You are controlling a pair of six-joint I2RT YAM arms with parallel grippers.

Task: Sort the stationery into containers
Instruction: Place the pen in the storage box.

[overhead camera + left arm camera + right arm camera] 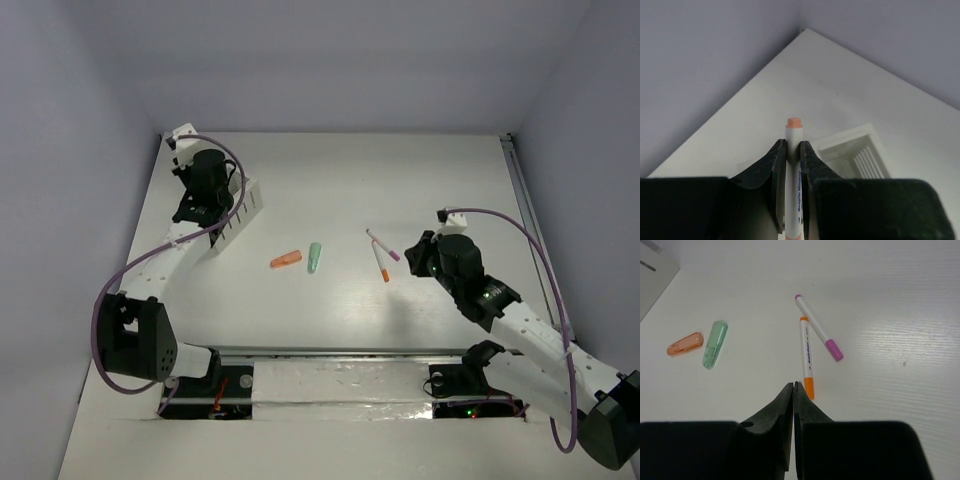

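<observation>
The thin white pen (792,175) is high above the edge of the white slotted box and could fall outside if the robot opened now, so the left gripper should keep holding the pen. It should first lower about 5 cm and move about 4 cm to the left, then let go.
My left gripper (793,146) is shut on a thin white pen (792,175) with a pale orange tip, held above the white slotted box (860,152). The box (240,212) stands at the far left, partly hidden by my left gripper (207,183). My right gripper (793,386) is shut and empty, its tips just short of an orange-capped pen (806,355). A magenta-capped pen (818,333) lies crossing that pen's far end. They show in the top view too, orange-capped pen (381,264) and magenta-capped pen (383,244), left of my right gripper (418,256). The orange stub (286,260) and mint-green stub (314,258) lie mid-table.
A metal rail (524,200) runs along the table's right edge. Purple walls close in the back and both sides. The stubs also show in the right wrist view, orange stub (685,344) and mint-green stub (715,343), far left of my right gripper.
</observation>
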